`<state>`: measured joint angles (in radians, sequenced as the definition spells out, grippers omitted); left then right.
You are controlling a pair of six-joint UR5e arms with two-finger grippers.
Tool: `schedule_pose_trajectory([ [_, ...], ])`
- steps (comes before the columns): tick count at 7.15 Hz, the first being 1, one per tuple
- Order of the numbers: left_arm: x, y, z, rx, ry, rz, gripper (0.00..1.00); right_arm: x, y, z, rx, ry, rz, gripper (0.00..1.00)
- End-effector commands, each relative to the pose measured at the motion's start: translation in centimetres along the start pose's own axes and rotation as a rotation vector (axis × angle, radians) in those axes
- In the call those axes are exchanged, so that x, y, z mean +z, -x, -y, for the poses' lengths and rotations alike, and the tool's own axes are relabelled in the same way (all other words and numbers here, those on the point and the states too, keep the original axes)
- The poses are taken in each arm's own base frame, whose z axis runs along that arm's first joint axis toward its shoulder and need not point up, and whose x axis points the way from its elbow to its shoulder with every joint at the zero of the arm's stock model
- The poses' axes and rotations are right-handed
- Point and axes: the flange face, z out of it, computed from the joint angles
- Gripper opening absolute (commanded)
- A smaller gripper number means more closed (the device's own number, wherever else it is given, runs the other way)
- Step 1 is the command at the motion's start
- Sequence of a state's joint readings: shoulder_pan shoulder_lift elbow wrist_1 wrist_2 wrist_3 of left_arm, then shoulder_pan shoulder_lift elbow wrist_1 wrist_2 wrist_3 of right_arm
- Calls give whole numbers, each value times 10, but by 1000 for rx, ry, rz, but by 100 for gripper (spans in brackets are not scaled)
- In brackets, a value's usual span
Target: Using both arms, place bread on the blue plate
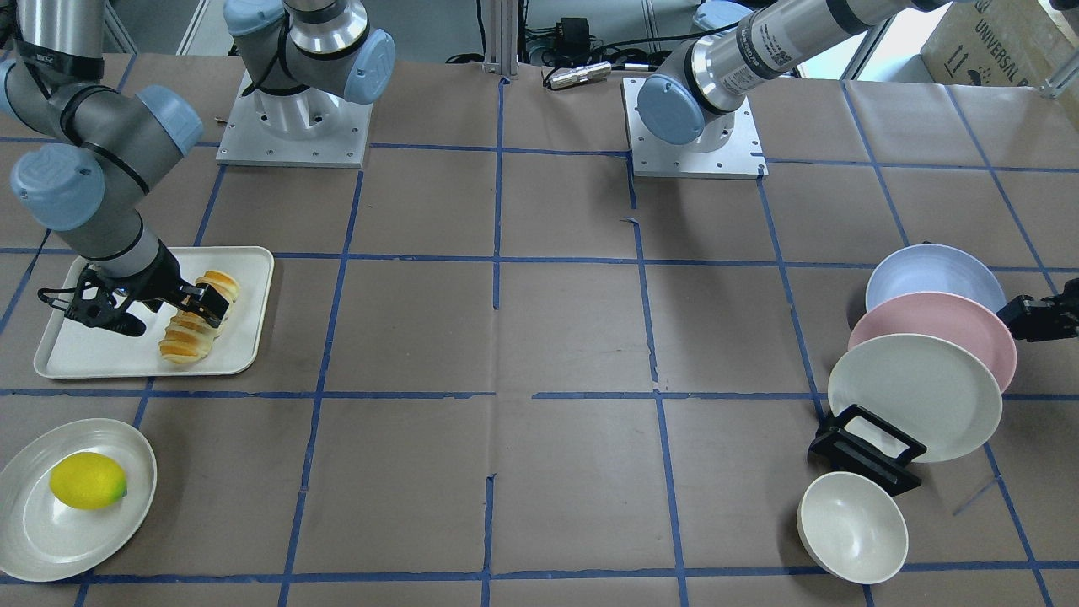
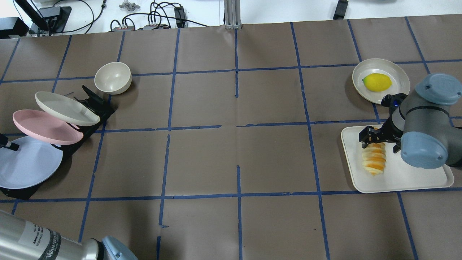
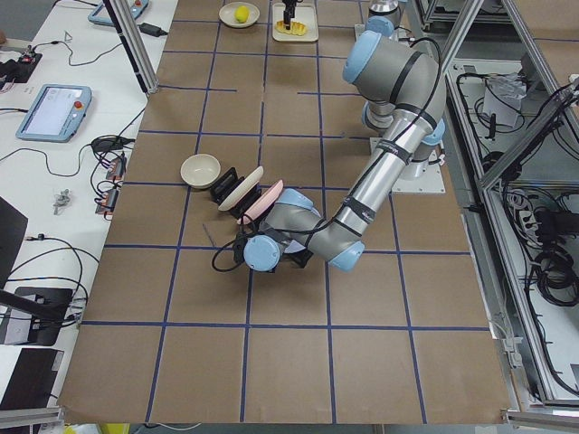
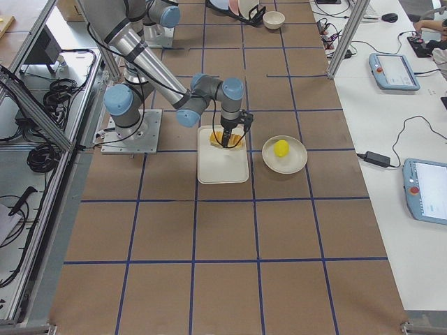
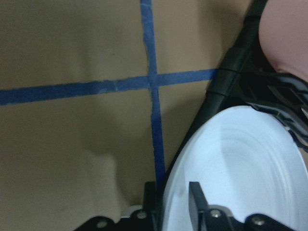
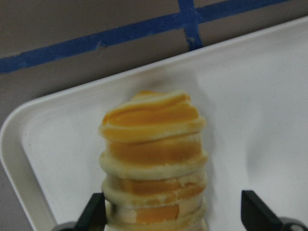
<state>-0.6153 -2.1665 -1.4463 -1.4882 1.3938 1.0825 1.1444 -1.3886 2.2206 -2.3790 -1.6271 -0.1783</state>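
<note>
Next, my right gripper grabs the bread by its ridged middle [image 1: 195,325] and moves it onto the blue plate [image 1: 927,274].
The bread [image 1: 190,333], striped orange and cream, lies on a white tray [image 1: 101,354]. My right gripper [image 1: 200,308] is open and set down over the loaf's far end. In the right wrist view the bread [image 6: 154,144] stands between the two fingers; one finger [image 6: 94,211] touches it and the other stands apart. The blue plate [image 1: 927,274] leans in a black rack behind a pink plate. My left gripper [image 1: 1024,316] is at its rim. In the left wrist view the fingers [image 5: 195,202] are closed on the rim of the blue plate [image 5: 240,173].
The pink plate [image 1: 936,324] and a cream plate [image 1: 915,396] lean in the same black rack [image 1: 864,459]. A cream bowl [image 1: 851,527] sits beside the rack. A yellow lemon [image 1: 87,480] lies on a cream plate [image 1: 42,531] near the tray.
</note>
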Motion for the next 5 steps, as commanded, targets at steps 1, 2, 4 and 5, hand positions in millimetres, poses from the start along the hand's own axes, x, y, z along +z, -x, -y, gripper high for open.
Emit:
schedule_pose_trajectory([
  [1, -20, -6, -1, 5, -15, 32, 0, 5, 1, -6, 21, 15, 7, 97],
  [2, -53, -20, -3, 14, -26, 74, 0, 7, 1, -9, 33, 36, 9, 87],
  [4, -111, -68, -24, 5, 18, 73, 0, 3, 2, -8, 15, 33, 10, 58],
  [5, -129, -94, -34, 1, 31, 53, 0, 2, 2, -7, -2, 24, 7, 37],
])
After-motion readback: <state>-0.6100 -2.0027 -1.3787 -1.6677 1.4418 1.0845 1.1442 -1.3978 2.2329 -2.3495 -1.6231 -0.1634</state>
